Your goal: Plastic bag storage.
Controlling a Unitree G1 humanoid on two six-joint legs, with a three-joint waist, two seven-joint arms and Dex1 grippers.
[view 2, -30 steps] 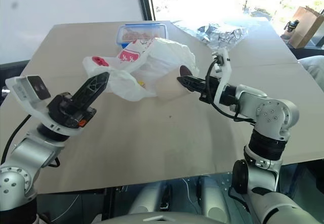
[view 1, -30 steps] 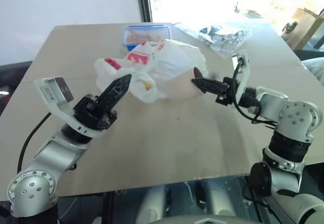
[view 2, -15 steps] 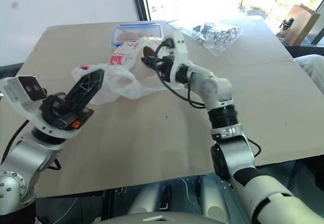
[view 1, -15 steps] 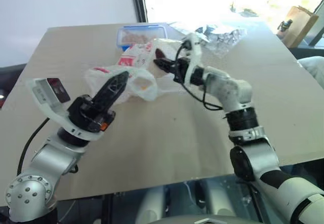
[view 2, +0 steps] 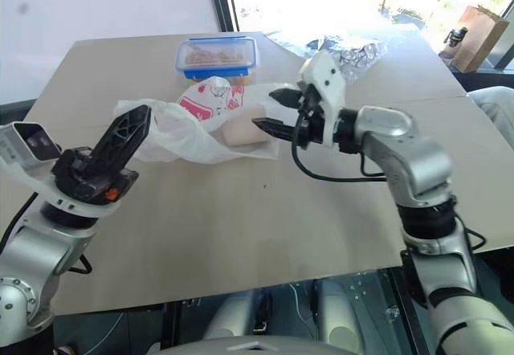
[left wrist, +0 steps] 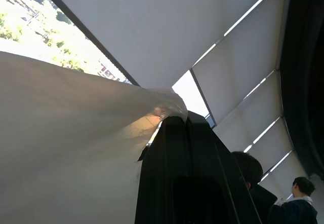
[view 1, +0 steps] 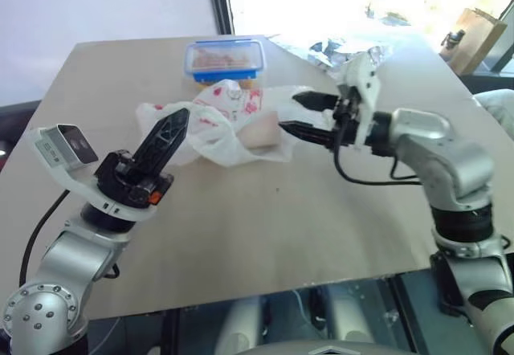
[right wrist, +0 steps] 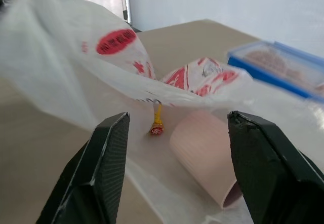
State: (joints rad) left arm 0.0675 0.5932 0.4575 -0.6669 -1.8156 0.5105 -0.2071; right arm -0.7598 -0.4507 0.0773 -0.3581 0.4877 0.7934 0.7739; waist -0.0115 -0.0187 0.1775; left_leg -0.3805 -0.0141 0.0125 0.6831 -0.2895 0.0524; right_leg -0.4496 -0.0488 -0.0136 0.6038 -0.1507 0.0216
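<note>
My left gripper needs to stay closed on the plastic bag until it is spread flat, because the fold [left wrist: 169, 103] in my fingers hangs above the table with film [left wrist: 76, 133] bunched. I should lower my left gripper about 8 cm first, then let go of the bag.
The plastic bag [view 1: 229, 118], white and crinkly with red logos, lies spread on the table [view 1: 281, 226] with a pinkish cup [view 1: 259, 132] showing through it. My left gripper [view 1: 175, 122] is raised at the bag's left end, shut on a fold of it; in the left wrist view the film [left wrist: 76, 133] drapes away from the closed fingertips. My right gripper [view 1: 299, 114] stands open at the bag's right edge, one finger above the other, holding nothing. Between its fingers [right wrist: 106, 153] I see the bag [right wrist: 116, 72] and the cup [right wrist: 202, 153] just ahead.
A clear food box with a blue lid [view 1: 225, 59] sits behind the bag. Crumpled silvery foil [view 1: 345, 50] lies at the back right. A brown paper bag [view 1: 474, 38] stands beyond the table. People [left wrist: 298, 193] stand in the background.
My right gripper, shut a second ago, swung left over the bag, then came back right and opened. The bag now lies flatter and more spread out. My left gripper kept its hold.
</note>
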